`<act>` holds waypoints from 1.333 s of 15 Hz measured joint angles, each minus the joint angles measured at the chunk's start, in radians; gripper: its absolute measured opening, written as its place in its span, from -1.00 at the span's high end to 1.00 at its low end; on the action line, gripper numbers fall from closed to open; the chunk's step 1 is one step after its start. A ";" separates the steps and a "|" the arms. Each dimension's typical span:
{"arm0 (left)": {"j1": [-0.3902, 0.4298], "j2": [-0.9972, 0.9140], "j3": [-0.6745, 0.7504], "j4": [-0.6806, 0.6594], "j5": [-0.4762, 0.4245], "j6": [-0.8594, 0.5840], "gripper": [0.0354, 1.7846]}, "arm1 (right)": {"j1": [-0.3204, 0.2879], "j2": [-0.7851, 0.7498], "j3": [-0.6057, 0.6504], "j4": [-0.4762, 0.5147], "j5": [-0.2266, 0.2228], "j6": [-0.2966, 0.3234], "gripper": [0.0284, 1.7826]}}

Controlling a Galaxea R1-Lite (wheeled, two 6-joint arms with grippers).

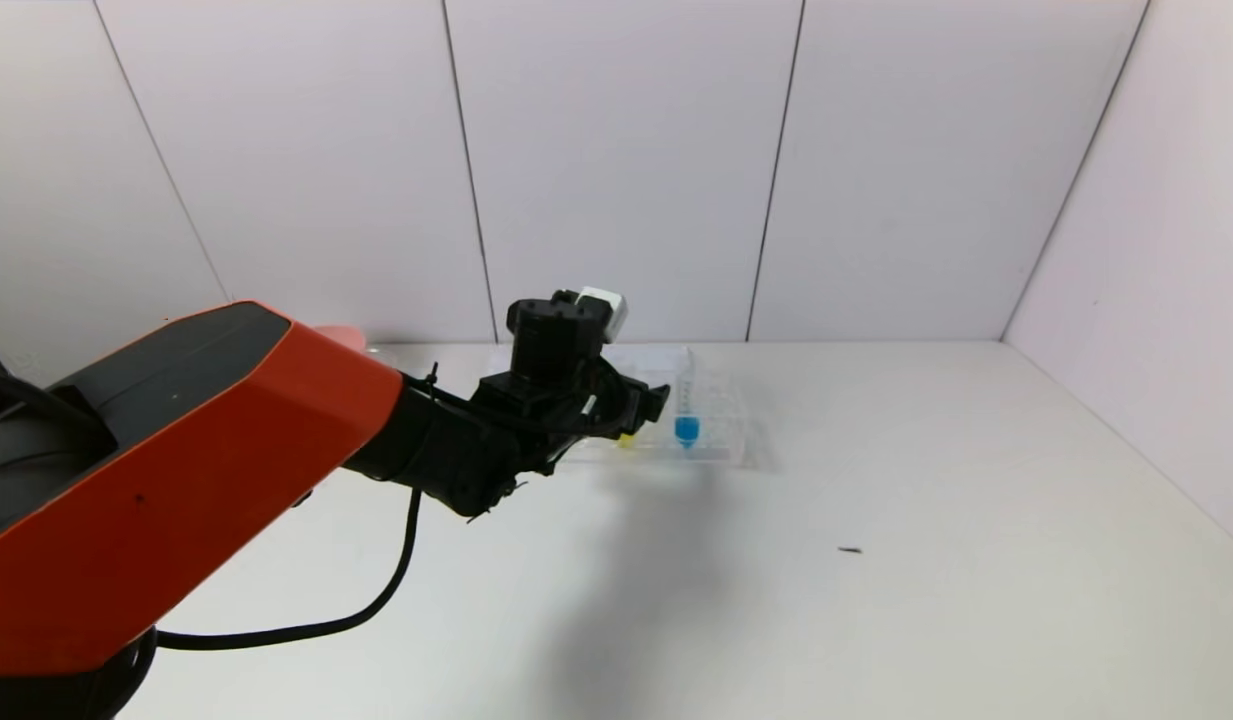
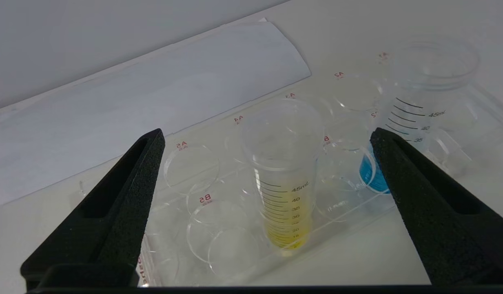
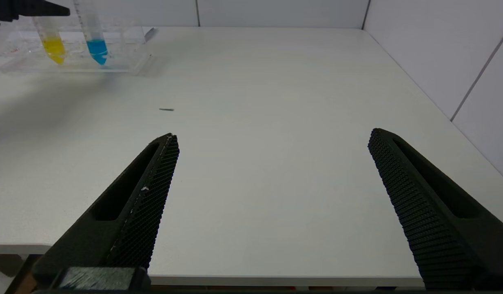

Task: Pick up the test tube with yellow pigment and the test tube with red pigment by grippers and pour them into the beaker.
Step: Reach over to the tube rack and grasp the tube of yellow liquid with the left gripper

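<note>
My left gripper grabs the yellow test tube by its upper end below the test tube's rim (image 2: 285, 169) next, since the rack encloses the test tube's lower part.
The test tube with yellow pigment (image 2: 282, 192) stands upright in a clear rack (image 2: 194, 245). Its yellow tip shows in the head view (image 1: 627, 440) and the right wrist view (image 3: 51, 41). My left gripper (image 2: 267, 132) is open, with one finger on either side of the tube and touching nothing; in the head view the left gripper (image 1: 641, 412) hangs over the rack (image 1: 721, 425). My right gripper (image 3: 273, 134) is open and empty above the table's front edge, outside the head view. The test tube with red pigment and the beaker are not in view.
A blue-tipped tube (image 1: 687, 428) stands in the rack beside the yellow one (image 2: 414, 118). A pink bowl's rim (image 1: 341, 335) shows behind my left arm. A white sheet (image 2: 153, 90) lies behind the rack. A small dark speck (image 1: 850, 549) lies mid-table.
</note>
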 joint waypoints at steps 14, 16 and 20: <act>0.000 0.037 -0.023 0.001 0.029 0.013 -0.91 | 0.000 0.000 0.000 0.000 0.000 0.001 -0.91; 0.000 0.036 -0.021 0.000 0.029 0.012 -0.74 | 0.000 0.000 0.000 0.000 0.000 0.000 -0.91; 0.000 0.033 -0.019 -0.007 0.029 0.012 -0.02 | 0.000 0.000 0.000 0.000 0.000 0.000 -0.91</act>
